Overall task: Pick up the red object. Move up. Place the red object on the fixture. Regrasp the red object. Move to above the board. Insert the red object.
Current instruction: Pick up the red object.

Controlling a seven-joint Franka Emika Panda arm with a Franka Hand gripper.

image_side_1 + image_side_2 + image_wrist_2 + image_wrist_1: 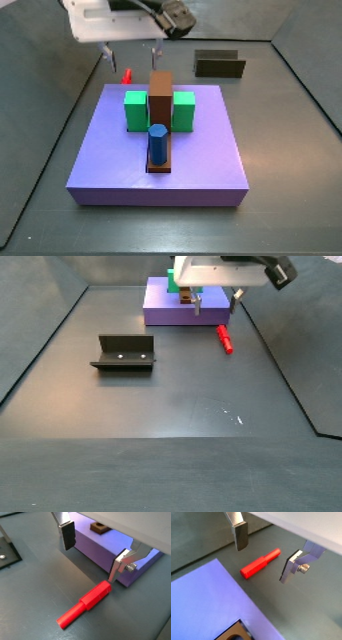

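Note:
I need to set the red object on the fixture for regrasping. My gripper should grab the red object by its thick body (254, 567) next.
The red object (260, 563) lies flat on the dark floor beside the purple board (211, 597). It also shows in a wrist view (83, 604) and in both side views (127, 74) (226, 338). My gripper (262, 563) hangs open and empty above it, one finger to each side, not touching it. The gripper shows over the board's far edge in a side view (130, 57) and next to the board in a side view (217, 301). The fixture (123, 353) stands apart on the floor, also seen in a side view (219, 64).
The board (160, 150) carries two green blocks (136, 110), a tall brown bar (160, 95) and a blue peg (158, 143). A brown piece with a hole (99, 527) sits on its top. Dark walls ring the floor.

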